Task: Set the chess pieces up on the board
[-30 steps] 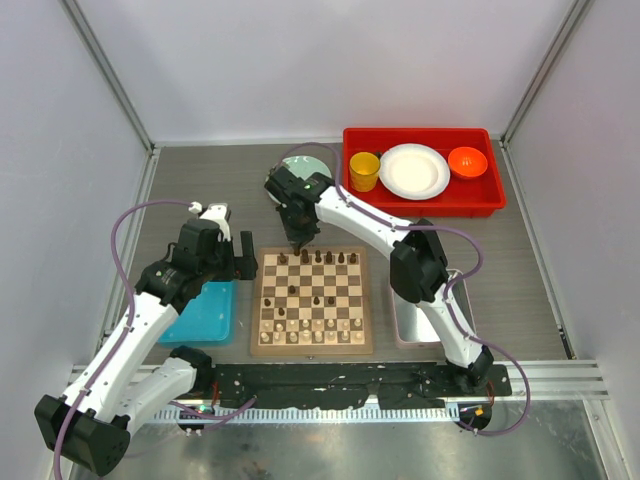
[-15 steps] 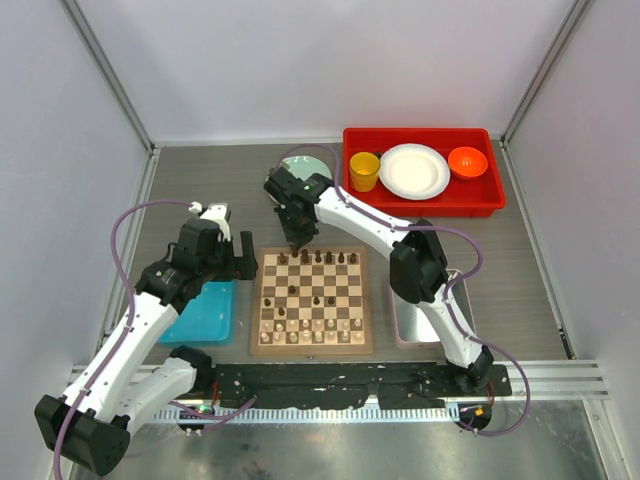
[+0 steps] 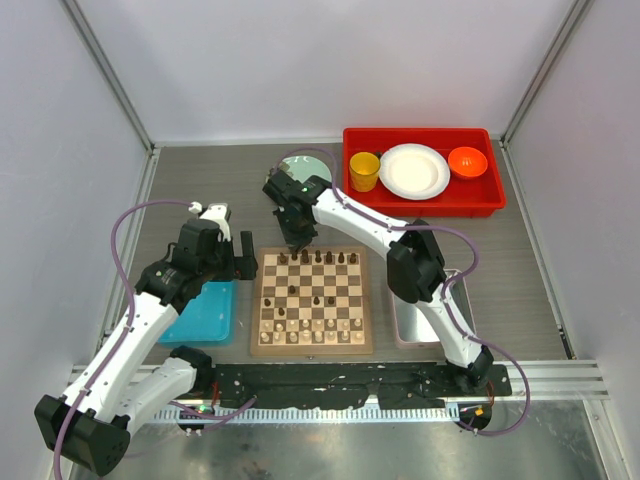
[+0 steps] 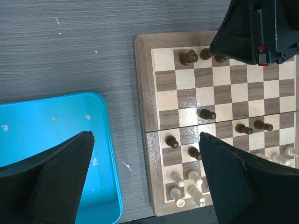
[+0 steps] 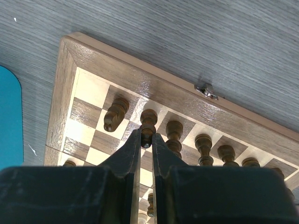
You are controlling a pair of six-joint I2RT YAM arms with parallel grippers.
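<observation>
The dark chess piece is standing upright with its base on the far-row square beside the dark knight [image 5: 114, 115] and would stay standing, so my right gripper needs to let go of it.
The board [image 3: 312, 302] lies at mid table, with dark chess pieces [image 3: 328, 258] along its far rows and pale ones [image 3: 313, 330] along the near rows. My right gripper [image 5: 146, 138] is shut on a dark chess piece [image 5: 148, 122] over the far-left corner of the board [image 5: 154, 91], beside a dark knight [image 5: 114, 115]. My left gripper [image 4: 145, 140] hangs open above the board's left edge [image 4: 148, 121] and the blue tray [image 4: 51, 154], holding nothing. A few dark pieces [image 4: 207, 114] stand on middle squares.
A red bin [image 3: 420, 172] at the back right holds a yellow cup [image 3: 364, 171], a white plate [image 3: 414, 171] and an orange bowl [image 3: 467, 162]. A silver tray [image 3: 412, 330] lies right of the board, partly under the right arm. A greenish disc [image 3: 305, 165] lies behind the right gripper.
The right arm has shifted very slightly; the dark piece stays in its grip. The left arm has not moved.
</observation>
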